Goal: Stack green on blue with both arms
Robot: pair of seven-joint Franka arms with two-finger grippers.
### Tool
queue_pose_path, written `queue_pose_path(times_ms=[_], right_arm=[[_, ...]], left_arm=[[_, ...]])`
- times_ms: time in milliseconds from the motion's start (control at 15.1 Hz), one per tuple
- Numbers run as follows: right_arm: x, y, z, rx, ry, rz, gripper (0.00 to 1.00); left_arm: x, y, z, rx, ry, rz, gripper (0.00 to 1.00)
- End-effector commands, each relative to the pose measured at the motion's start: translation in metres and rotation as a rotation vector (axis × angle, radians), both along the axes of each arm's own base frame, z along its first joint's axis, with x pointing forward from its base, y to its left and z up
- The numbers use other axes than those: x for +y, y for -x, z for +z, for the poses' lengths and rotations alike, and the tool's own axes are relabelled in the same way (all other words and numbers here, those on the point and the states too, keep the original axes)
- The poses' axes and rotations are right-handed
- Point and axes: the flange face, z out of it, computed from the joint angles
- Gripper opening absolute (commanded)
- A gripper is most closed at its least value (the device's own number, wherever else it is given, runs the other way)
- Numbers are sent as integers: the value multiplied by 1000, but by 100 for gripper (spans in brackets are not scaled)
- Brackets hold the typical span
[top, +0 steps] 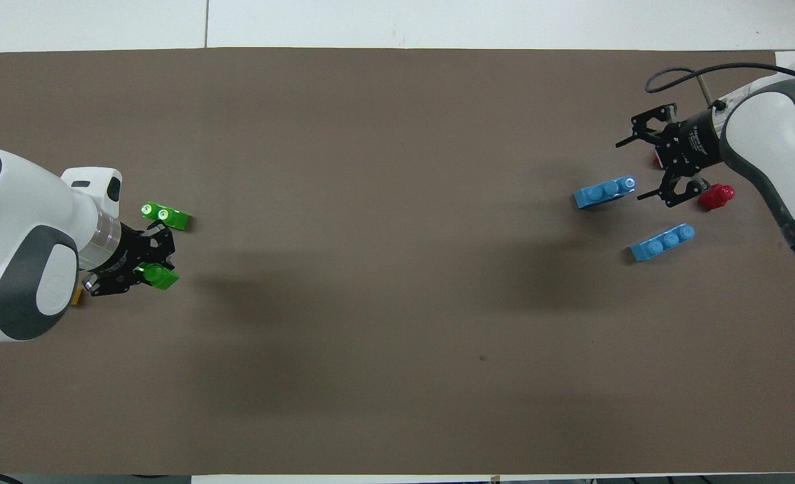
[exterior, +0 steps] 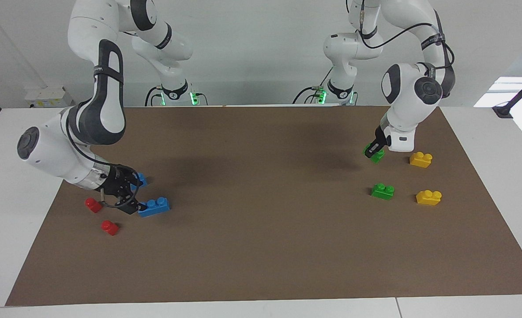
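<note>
My right gripper should grab the blue brick by its end beside the red bricks, so the blue brick's other end stays free for stacking green on it.
My left gripper is shut on a green two-stud brick, held tilted just above the mat. A second green brick lies on the mat beside it. At the right arm's end, my right gripper stands open and low at the end of a blue three-stud brick. The other blue brick lies nearer to the robots and is partly hidden by that gripper in the facing view.
Two yellow bricks lie by the green ones, mostly hidden under the left arm in the overhead view. Two small red bricks sit by the right gripper. Everything rests on a brown mat.
</note>
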Motion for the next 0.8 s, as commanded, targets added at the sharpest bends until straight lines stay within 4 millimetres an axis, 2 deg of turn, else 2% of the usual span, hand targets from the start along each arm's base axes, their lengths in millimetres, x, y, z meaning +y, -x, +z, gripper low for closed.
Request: queue_pose_path(times_ms=[0, 199, 266, 465, 598, 730], right_arm=[[-14, 0, -10, 6, -43, -71, 100], [-30, 0, -32, 18, -45, -102, 100], [-33, 0, -36, 19, -47, -110, 100], [-38, -2, -47, 22, -47, -124, 100], [-39, -2, -57, 19, -42, -133, 100], [-37, 2, -72, 16, -32, -142, 100]], left_arm=[[-4, -9, 32, -3, 8, 105, 0], [-8, -23, 70, -12, 65, 182, 0], [-8, -24, 75, -16, 66, 213, 0], [-15, -23, 77, -12, 51, 295, 0], [-34, -21, 78, -14, 33, 397, 0], [-41, -22, 79, -15, 39, 532, 0]])
